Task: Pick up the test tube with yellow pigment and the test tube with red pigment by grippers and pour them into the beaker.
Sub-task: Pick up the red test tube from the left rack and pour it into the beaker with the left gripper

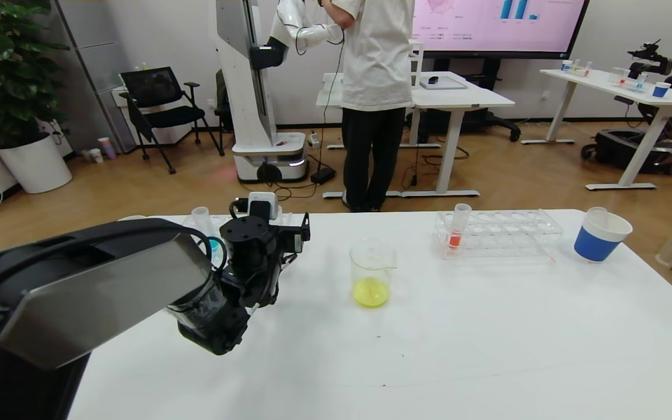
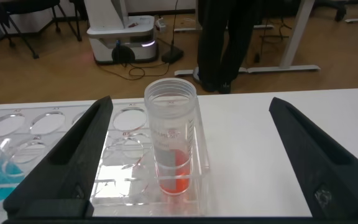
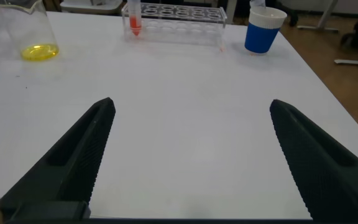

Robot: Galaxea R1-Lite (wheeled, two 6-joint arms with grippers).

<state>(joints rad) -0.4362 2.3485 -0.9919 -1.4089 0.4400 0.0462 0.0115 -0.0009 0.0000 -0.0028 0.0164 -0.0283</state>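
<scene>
The red tube is beyond my left fingers in the left wrist view, so my left gripper should move about 4 cm outward, toward the tube, before closing on it.
The beaker stands mid-table with yellow liquid in its bottom; it also shows in the right wrist view. My left gripper hangs open at the far left of the table. In the left wrist view, a test tube with red pigment stands upright in a clear rack between the gripper's wide-apart fingers, touched by neither. Another red-pigment tube stands in the right rack. My right gripper is open and empty above bare table. The test tube with yellow pigment is out of view.
A tube with turquoise-blue liquid stands in the left rack, beside my left gripper. A blue-and-white paper cup stands at the table's far right. A person and another robot stand beyond the table's far edge.
</scene>
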